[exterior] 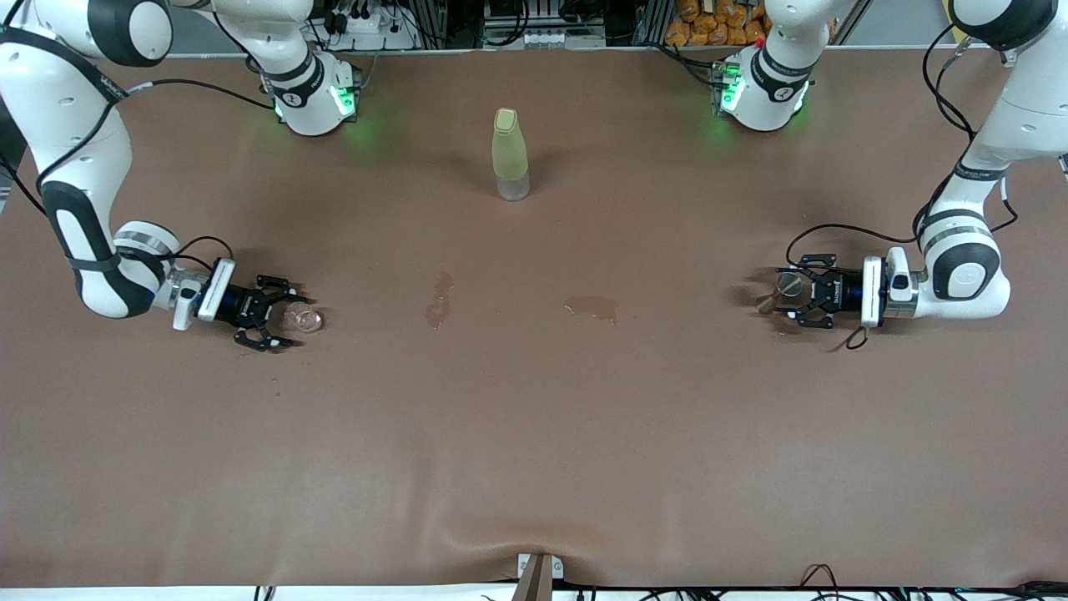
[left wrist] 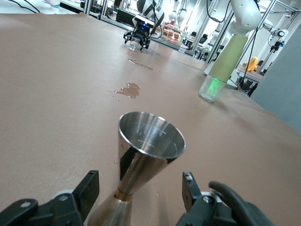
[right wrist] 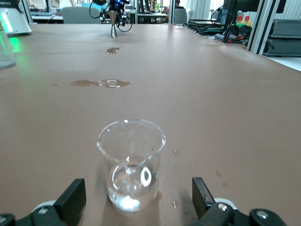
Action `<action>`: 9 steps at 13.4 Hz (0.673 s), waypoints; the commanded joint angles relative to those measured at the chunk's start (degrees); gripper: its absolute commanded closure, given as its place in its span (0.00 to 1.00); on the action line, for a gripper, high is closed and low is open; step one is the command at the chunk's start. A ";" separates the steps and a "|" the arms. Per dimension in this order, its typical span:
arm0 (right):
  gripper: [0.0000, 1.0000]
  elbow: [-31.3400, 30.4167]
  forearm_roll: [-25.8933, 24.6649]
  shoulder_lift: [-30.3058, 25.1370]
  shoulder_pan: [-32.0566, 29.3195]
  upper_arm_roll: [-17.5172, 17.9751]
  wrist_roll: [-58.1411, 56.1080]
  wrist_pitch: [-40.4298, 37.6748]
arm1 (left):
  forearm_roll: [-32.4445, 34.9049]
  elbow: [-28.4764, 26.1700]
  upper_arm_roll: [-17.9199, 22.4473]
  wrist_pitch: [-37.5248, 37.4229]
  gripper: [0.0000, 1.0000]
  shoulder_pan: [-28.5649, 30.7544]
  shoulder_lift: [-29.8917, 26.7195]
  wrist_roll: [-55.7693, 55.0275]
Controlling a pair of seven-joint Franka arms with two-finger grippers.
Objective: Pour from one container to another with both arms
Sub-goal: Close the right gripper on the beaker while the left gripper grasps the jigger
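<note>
The glass's rim should stay free to pour over, so my right gripper next needs to grab the small clear glass's lower side point(right wrist: 132, 188).
A steel hourglass-shaped jigger point(left wrist: 141, 150) stands upright on the brown table toward the left arm's end, also seen as the jigger point(exterior: 782, 290). My left gripper point(left wrist: 138, 190) is low around its narrow waist, open, with a gap on each side. A small clear glass point(right wrist: 131, 162) holding a little liquid stands toward the right arm's end, seen too as the glass point(exterior: 302, 318). My right gripper point(right wrist: 137, 194) straddles it, open, and neither finger touches the glass. In the front view the left gripper point(exterior: 784, 298) and right gripper point(exterior: 271, 321) both lie level with the table.
A tall yellow-green bottle point(exterior: 510, 154) with a clear base stands mid-table, farther from the front camera than both grippers. Two wet spills point(exterior: 438, 299) point(exterior: 592, 309) mark the brown cloth between the grippers. The arm bases point(exterior: 313, 96) point(exterior: 763, 92) sit along the table's edge by the robots.
</note>
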 commanded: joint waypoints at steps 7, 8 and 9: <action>0.00 -0.36 5.65 3.34 1.95 -0.17 -17.54 -1.64 | -1.33 -0.05 0.00 0.82 0.62 0.08 0.12 1.08; 0.00 -0.36 5.65 3.60 2.04 -0.17 -17.63 -1.64 | -1.33 0.04 0.00 0.82 0.69 0.07 0.03 1.00; 0.00 -0.36 5.65 3.78 2.12 -0.17 -17.81 -1.64 | -1.33 0.13 0.00 0.82 0.81 -0.01 -0.14 0.82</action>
